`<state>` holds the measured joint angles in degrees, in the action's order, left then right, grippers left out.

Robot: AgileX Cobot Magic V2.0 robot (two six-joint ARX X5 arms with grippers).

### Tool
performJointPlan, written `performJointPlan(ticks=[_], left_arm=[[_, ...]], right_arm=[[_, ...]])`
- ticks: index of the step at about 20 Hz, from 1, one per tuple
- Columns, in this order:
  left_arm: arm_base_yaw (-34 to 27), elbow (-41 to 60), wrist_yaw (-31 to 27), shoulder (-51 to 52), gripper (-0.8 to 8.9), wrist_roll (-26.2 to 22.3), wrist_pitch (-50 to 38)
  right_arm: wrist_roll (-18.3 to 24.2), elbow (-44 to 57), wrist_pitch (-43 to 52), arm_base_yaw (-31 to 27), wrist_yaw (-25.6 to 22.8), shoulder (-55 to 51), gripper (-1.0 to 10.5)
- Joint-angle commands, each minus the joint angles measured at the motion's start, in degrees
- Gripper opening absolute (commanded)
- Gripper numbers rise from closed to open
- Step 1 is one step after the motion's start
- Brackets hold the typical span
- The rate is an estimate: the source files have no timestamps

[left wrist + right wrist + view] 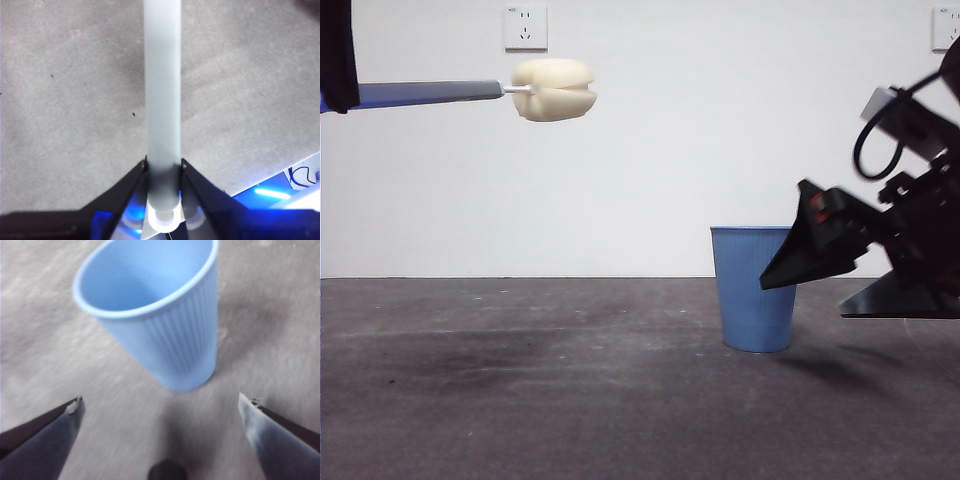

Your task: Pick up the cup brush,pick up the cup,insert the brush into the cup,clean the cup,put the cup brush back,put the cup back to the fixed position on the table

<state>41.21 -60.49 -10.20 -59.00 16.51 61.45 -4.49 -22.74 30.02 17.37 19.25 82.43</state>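
The cup gets wider toward a wide rim (pixel 750 228), so my right gripper will grab the cup around the narrower middle of its body, which my fingers can reach around.
The cup brush (pixel 552 89) hangs level high at the left of the front view, its cream sponge head pointing right and its grey handle (pixel 162 95) running back into my left gripper (pixel 163 162), which is shut on it at the top left edge. The white loop end (pixel 163 218) shows between the jaws. The blue ribbed cup (pixel 753 288) stands upright on the dark grey table (pixel 540 390), right of centre. My right gripper (pixel 160 407) is open and low, just to the right of the cup (pixel 155 310), its jaws spread wide and apart from the cup.
A white wall with a power socket (pixel 525 27) stands behind the table. A second socket (pixel 945 27) sits at the top right corner. The right arm's dark body and cable (pixel 910 200) fill the right edge of the front view.
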Motion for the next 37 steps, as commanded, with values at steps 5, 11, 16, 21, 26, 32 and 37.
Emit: performJointPlan(ticks=[5,11,16,21,26,32,37], left_arm=[[-0.04,0.48,-0.22,0.07,-0.09,-0.22,-0.09],[-0.04,0.48,-0.24,0.07,-0.09,0.00,-0.17],[-0.04,0.48,-0.22,0.07,-0.09,0.39,-0.15],[-0.04,0.48,-0.24,0.07,-0.09,0.42,-0.13],[-0.04,0.48,-0.24,0.07,-0.09,0.39,-0.11],[-0.04,0.48,-0.17,0.07,-0.09,-2.97,0.07],[-0.07,0.48,0.00,0.07,-0.09,-10.84,1.27]], right_arm=[[0.90,0.57,17.68,2.38,-2.45,10.93,6.0],[0.87,-1.29,27.45,3.61,-4.39,19.82,5.9],[-0.22,-4.98,29.64,4.13,-4.70,24.11,5.9],[-0.24,-6.51,29.59,4.50,-6.60,24.41,3.7],[-0.22,-6.51,29.49,4.81,-6.73,24.41,0.3],[-0.17,-6.51,25.14,6.03,-5.75,21.66,-0.1],[9.33,-9.40,-3.02,8.68,-8.04,3.72,-0.1]])
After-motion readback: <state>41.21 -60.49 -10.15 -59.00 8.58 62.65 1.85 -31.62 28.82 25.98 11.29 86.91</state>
